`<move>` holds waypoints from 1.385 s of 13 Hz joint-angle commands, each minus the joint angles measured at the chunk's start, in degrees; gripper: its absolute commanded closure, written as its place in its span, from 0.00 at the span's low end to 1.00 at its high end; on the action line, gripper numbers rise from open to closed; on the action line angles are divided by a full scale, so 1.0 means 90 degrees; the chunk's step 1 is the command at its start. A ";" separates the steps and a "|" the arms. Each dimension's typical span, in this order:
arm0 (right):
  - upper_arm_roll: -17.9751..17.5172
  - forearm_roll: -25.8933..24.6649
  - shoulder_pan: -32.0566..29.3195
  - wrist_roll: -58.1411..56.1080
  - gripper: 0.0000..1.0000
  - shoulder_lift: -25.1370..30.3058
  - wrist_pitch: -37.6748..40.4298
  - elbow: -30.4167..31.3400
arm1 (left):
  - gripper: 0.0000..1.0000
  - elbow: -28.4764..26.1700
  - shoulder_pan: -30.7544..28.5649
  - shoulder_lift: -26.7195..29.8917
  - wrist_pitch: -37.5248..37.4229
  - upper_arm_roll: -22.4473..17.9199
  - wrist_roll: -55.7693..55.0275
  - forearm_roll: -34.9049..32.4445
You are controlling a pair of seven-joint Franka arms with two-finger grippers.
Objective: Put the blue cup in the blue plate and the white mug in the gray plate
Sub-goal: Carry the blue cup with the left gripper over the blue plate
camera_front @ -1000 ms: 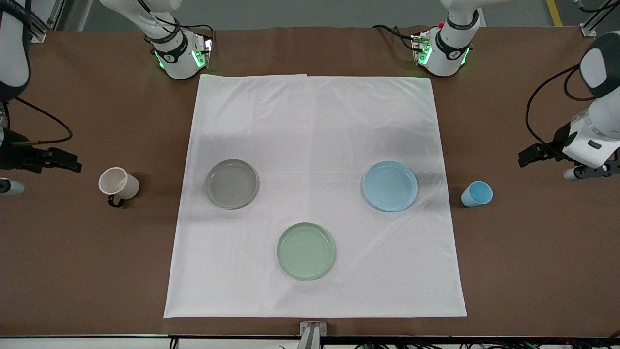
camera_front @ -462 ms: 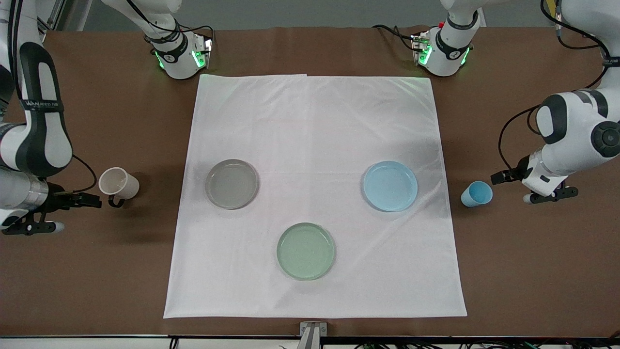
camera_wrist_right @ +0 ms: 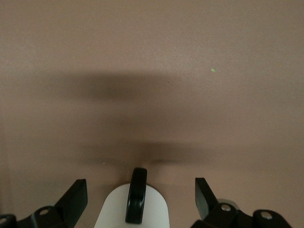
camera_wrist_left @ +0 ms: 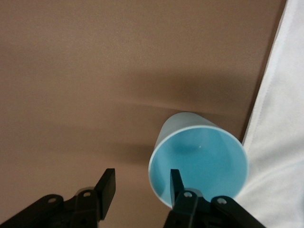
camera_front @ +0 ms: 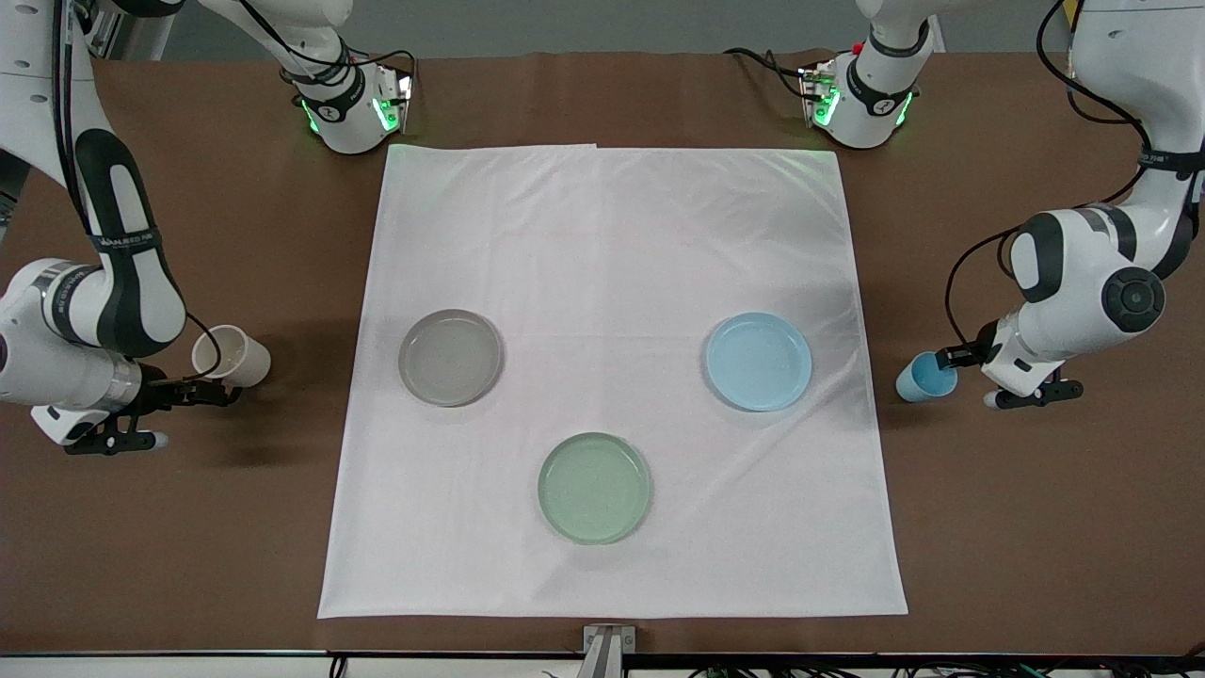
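Note:
The white mug has to go in the gray plate, so my right gripper needs to grab it by its dark handle (camera_wrist_right: 137,195) next.
The blue cup (camera_front: 925,378) stands upright on the brown table, beside the cloth at the left arm's end. My left gripper (camera_front: 953,359) is open at its mouth. In the left wrist view the left gripper (camera_wrist_left: 142,178) straddles the rim of the blue cup (camera_wrist_left: 204,152), one finger at the mouth and one outside. The white mug (camera_front: 232,356) stands upright at the right arm's end. My right gripper (camera_front: 218,395) is open around it. In the right wrist view the right gripper (camera_wrist_right: 141,189) has the white mug (camera_wrist_right: 156,211) between its fingers, dark handle showing. The blue plate (camera_front: 759,362) and gray plate (camera_front: 450,358) sit empty.
A white cloth (camera_front: 612,235) covers the table's middle and carries the plates. A pale green plate (camera_front: 595,488) lies on it, nearer the front camera than the other two. Both arm bases stand along the table's back edge.
Both arms have swung in and come down. The left gripper has reached the blue cup's mouth, and the right gripper has moved in, still open, around the white mug. Cups and plates have not moved.

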State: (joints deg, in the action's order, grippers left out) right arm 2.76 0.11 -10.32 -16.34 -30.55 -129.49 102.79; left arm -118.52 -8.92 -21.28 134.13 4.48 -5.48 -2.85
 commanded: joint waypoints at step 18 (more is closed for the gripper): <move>-0.0063 0.0046 -0.0103 -0.0079 0.79 -0.0063 -0.0554 0.0562 | 1.00 0.0785 0.0638 0.0031 -0.0978 0.2129 -0.3939 -0.0035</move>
State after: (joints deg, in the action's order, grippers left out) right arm 2.80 0.12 -10.35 -16.35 -32.02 -134.14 107.03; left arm -113.59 -5.64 -19.02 125.80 23.48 -36.51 -2.71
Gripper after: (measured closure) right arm 0.740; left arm 0.956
